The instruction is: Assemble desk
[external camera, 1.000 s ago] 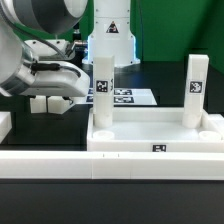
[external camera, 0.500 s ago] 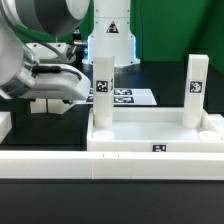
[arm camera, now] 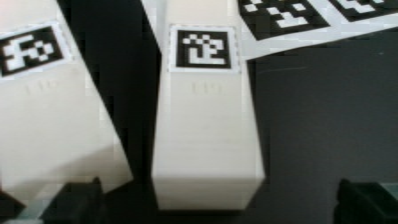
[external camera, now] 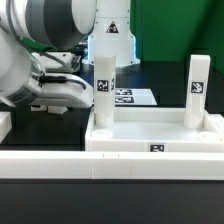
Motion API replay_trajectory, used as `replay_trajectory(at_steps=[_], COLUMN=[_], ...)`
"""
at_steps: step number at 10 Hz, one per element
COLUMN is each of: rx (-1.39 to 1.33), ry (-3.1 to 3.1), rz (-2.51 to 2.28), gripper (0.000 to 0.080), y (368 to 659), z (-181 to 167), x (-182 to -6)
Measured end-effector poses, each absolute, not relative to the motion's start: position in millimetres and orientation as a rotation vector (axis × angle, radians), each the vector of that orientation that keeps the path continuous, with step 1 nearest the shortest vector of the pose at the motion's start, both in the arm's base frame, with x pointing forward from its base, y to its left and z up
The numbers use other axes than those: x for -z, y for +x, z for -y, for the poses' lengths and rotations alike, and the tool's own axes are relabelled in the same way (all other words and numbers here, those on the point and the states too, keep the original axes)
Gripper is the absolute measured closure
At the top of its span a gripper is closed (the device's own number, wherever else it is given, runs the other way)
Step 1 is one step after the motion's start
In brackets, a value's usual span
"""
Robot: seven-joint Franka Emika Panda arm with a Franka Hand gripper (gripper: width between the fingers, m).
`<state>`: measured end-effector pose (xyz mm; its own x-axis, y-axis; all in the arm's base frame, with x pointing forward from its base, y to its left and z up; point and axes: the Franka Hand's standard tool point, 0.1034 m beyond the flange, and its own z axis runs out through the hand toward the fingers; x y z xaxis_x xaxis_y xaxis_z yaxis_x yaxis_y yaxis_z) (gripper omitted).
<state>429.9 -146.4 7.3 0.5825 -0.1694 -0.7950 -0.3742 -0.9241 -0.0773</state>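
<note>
I need to fit the middle leg upright into the desk's tabletop, so I should grab it by its plain end [arm camera: 206, 186] next.
The desk's tabletop [external camera: 150, 133] lies as a shallow white tray at the exterior view's right. Two tagged legs stand upright in it, one at the left corner [external camera: 102, 88] and one at the right corner [external camera: 195, 88]. In the wrist view two more tagged legs lie flat on the dark table, one in the middle [arm camera: 205, 120] and one beside it [arm camera: 45, 110]. My gripper [arm camera: 222, 205] is open above the near end of the middle leg. Its dark fingertips [arm camera: 75, 200] stand wide on either side and are apart from the leg. In the exterior view the arm [external camera: 45, 60] hides most of these loose legs.
The marker board [external camera: 128, 97] lies flat behind the tabletop and shows at a corner of the wrist view [arm camera: 311, 18]. A long white rail [external camera: 100, 166] runs along the front. A white block [external camera: 4, 124] sits at the exterior view's left edge.
The arm has moved toward the exterior view's right and lower, now covering more of the white leg ends that still show under it. The jaws stay wide.
</note>
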Motion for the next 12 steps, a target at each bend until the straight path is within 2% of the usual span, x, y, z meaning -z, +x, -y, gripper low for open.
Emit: replay_trajectory(at_steps=[9,10,11,12], rx=[-1.291,-1.292,-1.291,-1.291], ry=[-2.557,-2.554,-2.554,-2.554], rz=[-0.465,-0.468,-0.469,-0.469], gripper=[0.0151,0.0266,0.0266,0.0401], y=[417,417,417,417], z=[142,143,143,143], x=[-3.0,-2.9,-2.9,-2.9])
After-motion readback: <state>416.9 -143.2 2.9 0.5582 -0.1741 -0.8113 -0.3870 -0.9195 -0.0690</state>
